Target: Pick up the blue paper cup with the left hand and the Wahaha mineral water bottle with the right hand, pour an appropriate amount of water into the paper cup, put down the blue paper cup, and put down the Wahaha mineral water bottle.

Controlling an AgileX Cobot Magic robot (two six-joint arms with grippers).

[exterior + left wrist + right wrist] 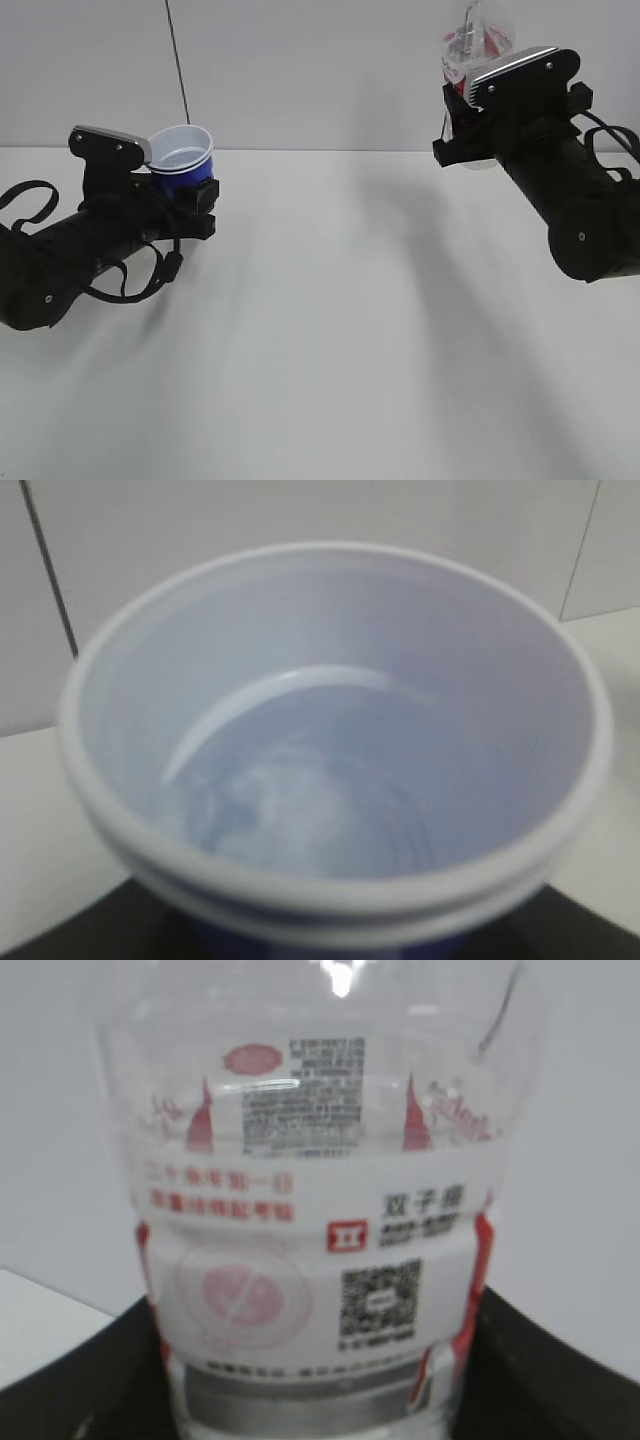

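My left gripper holds the blue paper cup (184, 160) (330, 760) above the table and needs to lower it about 8 cm before letting go. The cup would fall if I opened my left gripper now.
My left gripper (186, 186) is shut on the blue paper cup (184, 160) and holds it upright, a little above the table at the left. In the left wrist view the cup's white inside (330, 730) fills the frame. Faint ripples at its bottom look like shallow clear water (290, 810). My right gripper (468, 125) is shut on the Wahaha mineral water bottle (478, 40), high at the upper right and far from the cup. The bottle's neck runs out of the frame's top. Its red, white and grey label (320, 1260) sits between black fingers (560, 1380).
The white table (330, 330) spreads below both arms, with a wide gap between them. A white wall (320, 70) stands behind, with a thin dark line (178, 60) running down it above the cup.
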